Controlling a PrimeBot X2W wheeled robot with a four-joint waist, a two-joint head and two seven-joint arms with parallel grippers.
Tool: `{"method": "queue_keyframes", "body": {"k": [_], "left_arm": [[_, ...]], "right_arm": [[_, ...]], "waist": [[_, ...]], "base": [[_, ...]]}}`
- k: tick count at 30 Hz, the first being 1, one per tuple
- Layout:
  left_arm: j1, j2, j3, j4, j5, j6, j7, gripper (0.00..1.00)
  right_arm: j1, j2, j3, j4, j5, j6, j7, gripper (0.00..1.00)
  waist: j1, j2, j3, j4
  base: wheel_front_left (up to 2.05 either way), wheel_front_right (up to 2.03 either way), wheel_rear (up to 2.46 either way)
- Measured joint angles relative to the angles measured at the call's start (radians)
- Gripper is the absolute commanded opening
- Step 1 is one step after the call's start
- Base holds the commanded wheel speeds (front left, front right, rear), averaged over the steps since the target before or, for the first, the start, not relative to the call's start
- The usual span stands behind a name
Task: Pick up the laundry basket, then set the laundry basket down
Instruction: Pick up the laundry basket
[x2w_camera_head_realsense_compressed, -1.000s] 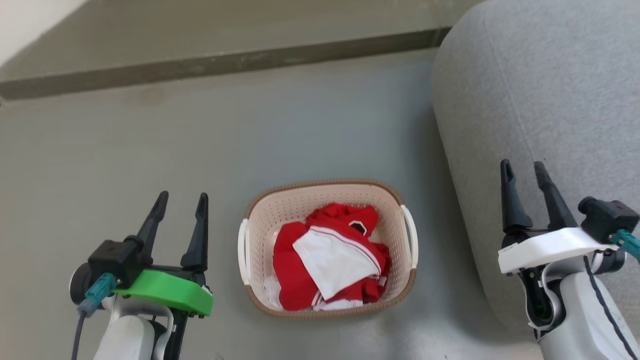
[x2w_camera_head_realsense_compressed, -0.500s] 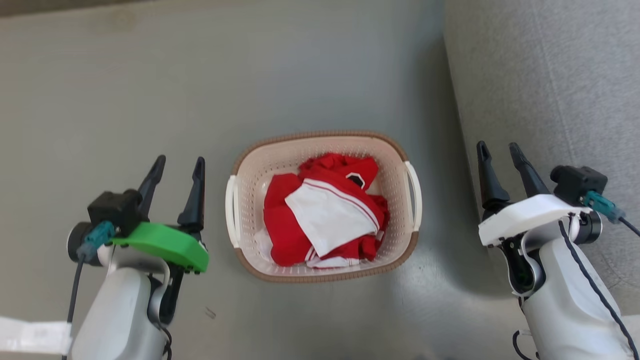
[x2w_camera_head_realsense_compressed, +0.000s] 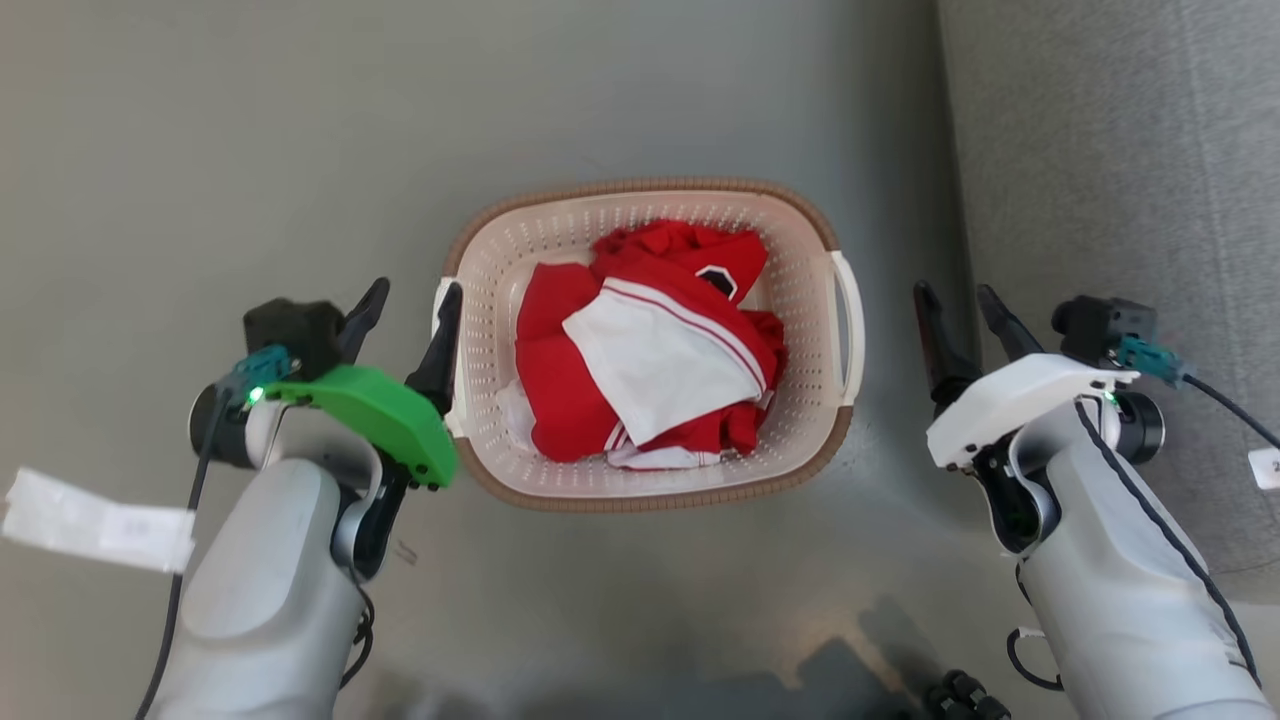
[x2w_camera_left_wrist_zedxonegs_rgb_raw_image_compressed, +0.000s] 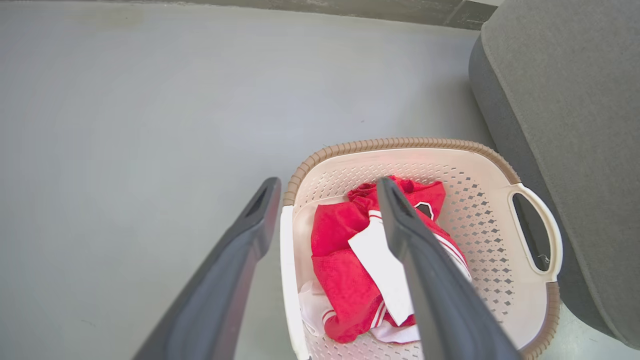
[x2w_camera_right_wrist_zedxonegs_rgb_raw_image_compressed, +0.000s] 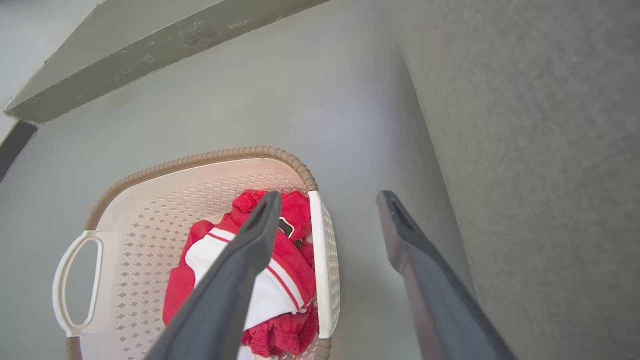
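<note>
I need to grab the basket by its slim white handle next with my left gripper, because the basket is far wider than the fingers can open.
The laundry basket (x2w_camera_head_realsense_compressed: 640, 187) is cream with a brown rim and stands on the grey floor, holding red and white clothes (x2w_camera_head_realsense_compressed: 650, 350). My left gripper (x2w_camera_head_realsense_compressed: 415, 292) is open at the basket's left side, and its inner finger overlaps the left handle. In the left wrist view my left gripper (x2w_camera_left_wrist_zedxonegs_rgb_raw_image_compressed: 328, 182) straddles the near white handle (x2w_camera_left_wrist_zedxonegs_rgb_raw_image_compressed: 287, 260) from above. My right gripper (x2w_camera_head_realsense_compressed: 952, 292) is open, a short gap right of the right handle (x2w_camera_head_realsense_compressed: 855, 330). Seen from the right wrist, my right gripper (x2w_camera_right_wrist_zedxonegs_rgb_raw_image_compressed: 330, 195) has the basket's near handle (x2w_camera_right_wrist_zedxonegs_rgb_raw_image_compressed: 320, 260) between its fingers.
A grey sofa (x2w_camera_head_realsense_compressed: 1100, 150) rises close on the right, just beyond my right gripper. A white paper tag (x2w_camera_head_realsense_compressed: 90, 520) hangs from my left arm's cable. Open grey floor (x2w_camera_head_realsense_compressed: 250, 150) lies left of and beyond the basket.
The head camera has tilted down, so the basket sits higher in the picture. Both open grippers have closed in on the basket's sides, the left one now overlapping its handle.
</note>
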Motion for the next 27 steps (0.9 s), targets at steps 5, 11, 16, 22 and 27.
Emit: {"method": "queue_keyframes", "body": {"k": [5, 11, 16, 22, 27], "left_arm": [[-0.054, -0.003, -0.039, 0.061, -0.010, 0.000, 0.037, 1.00], [-0.122, -0.003, -0.062, 0.138, -0.013, 0.000, 0.077, 1.00], [-0.175, -0.010, -0.081, 0.193, -0.044, 0.000, 0.105, 1.00], [-0.217, -0.018, -0.098, 0.255, -0.076, 0.000, 0.141, 1.00], [-0.279, -0.020, -0.120, 0.290, -0.094, 0.000, 0.165, 1.00]], "right_arm": [[-0.059, -0.001, 0.020, 0.056, 0.000, 0.000, 0.009, 1.00], [-0.132, -0.005, 0.063, 0.124, -0.002, 0.000, 0.026, 1.00], [-0.171, -0.007, 0.077, 0.181, 0.002, 0.000, 0.035, 1.00], [-0.210, -0.008, 0.130, 0.206, 0.055, 0.000, 0.037, 1.00], [-0.266, -0.009, 0.165, 0.238, 0.072, 0.000, 0.035, 1.00]], "waist": [[0.0000, 0.0000, 0.050, 0.009], [0.0000, 0.0000, 0.111, 0.020], [0.0000, 0.0000, 0.160, 0.029], [0.0000, 0.0000, 0.211, 0.039], [-0.0001, 0.0000, 0.258, 0.047]], "base": [[0.00, 0.00, 0.00], [0.00, 0.00, 0.00], [0.00, 0.00, 0.00], [0.00, 0.00, 0.00], [0.00, 0.00, 0.00]]}}
